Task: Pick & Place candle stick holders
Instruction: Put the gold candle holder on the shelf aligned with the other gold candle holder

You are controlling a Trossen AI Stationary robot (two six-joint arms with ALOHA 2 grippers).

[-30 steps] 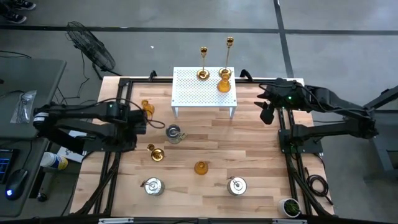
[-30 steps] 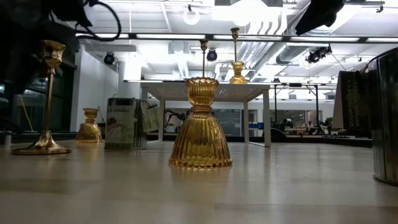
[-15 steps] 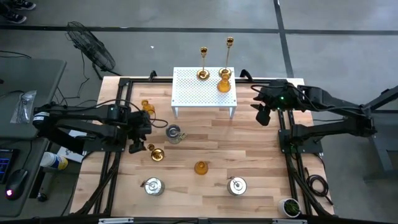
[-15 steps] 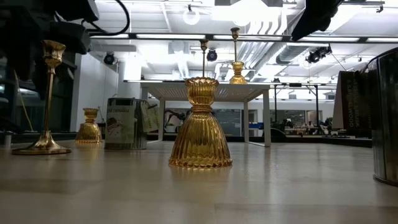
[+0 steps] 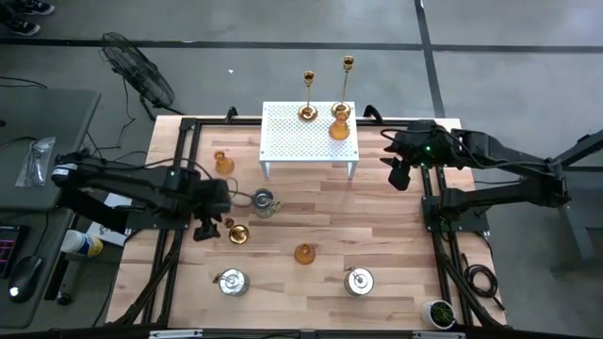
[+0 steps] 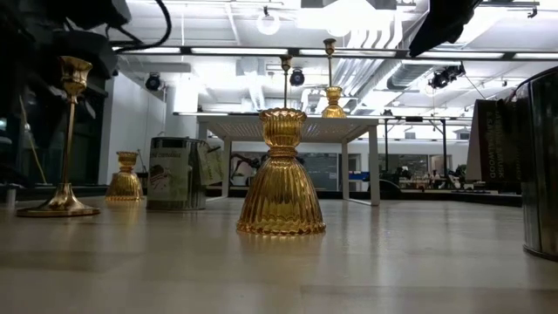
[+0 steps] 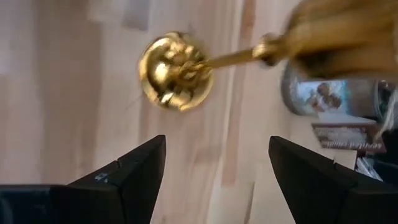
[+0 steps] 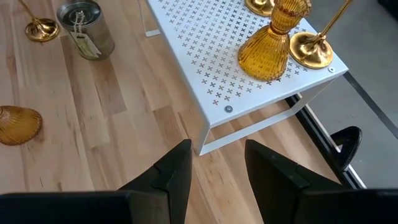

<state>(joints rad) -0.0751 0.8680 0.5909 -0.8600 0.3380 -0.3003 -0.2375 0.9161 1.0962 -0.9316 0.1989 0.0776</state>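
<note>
Next, my left gripper grabs the short gold candlestick by its stem below the cup (image 7: 244,57), since the candlestick goes on the white rack.
A short gold candlestick (image 5: 236,233) stands upright on its round base (image 7: 174,71) on the wooden table, left of centre. My left gripper (image 5: 205,227) hovers just to its left, tilted down, open (image 7: 211,180), with the base ahead of the fingers and not between them. A silver pot (image 5: 265,201) stands just beyond. My right gripper (image 5: 400,174) hangs open (image 8: 217,168) above the table's right side, beside the white rack (image 5: 309,139). The rack carries two tall gold candlesticks (image 5: 307,94) (image 5: 348,80) and an amber cup (image 5: 339,124).
One amber cup (image 5: 223,162) stands at the far left and another (image 5: 304,253) near the middle. Two silver pots (image 5: 233,282) (image 5: 358,281) stand near the front edge. Black frame rails (image 5: 179,188) run along both table sides. Bare wood lies between the rack and the front pots.
My left gripper has swung from beside the silver pot toward the table's near edge and sunk a little, coming to the left of the short gold candlestick. No holder has moved.
</note>
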